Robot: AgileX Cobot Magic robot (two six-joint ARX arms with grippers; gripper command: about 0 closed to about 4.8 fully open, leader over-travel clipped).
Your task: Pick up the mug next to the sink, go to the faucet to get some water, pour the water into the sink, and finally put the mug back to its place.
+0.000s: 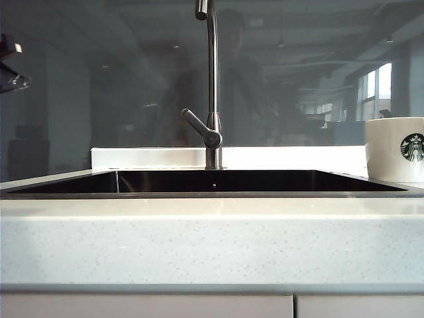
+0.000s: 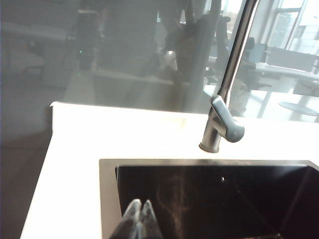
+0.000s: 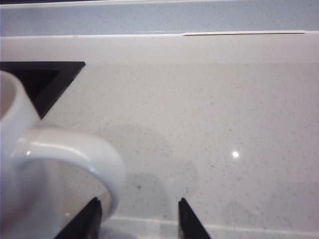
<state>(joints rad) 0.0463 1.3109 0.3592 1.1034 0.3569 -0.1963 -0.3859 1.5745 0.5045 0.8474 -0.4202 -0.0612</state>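
Note:
The right gripper grabs the white mug by its curved handle [image 3: 97,157] next. Then I carry the mug to the faucet for some water.
The white mug [image 1: 395,150] with its green logo stands on the counter at the right end of the sink [image 1: 212,195]. The steel faucet [image 1: 212,86] rises behind the sink's middle, its lever angled left. In the right wrist view, my right gripper [image 3: 139,201] is open low over the counter. The mug's handle [image 3: 75,154] curves just in front of one finger [image 3: 92,211], and nothing is gripped. My left gripper [image 2: 140,203] is shut and empty, hovering over the sink's dark basin near a corner of its rim [image 2: 107,199], with the faucet [image 2: 222,124] ahead.
A glossy grey wall panel [image 1: 99,99] runs behind the counter. A white raised ledge [image 1: 152,158] sits behind the sink. The pale speckled countertop [image 3: 224,124] stretches beside the mug. A dark piece of equipment [image 1: 10,66] shows at the exterior view's left edge.

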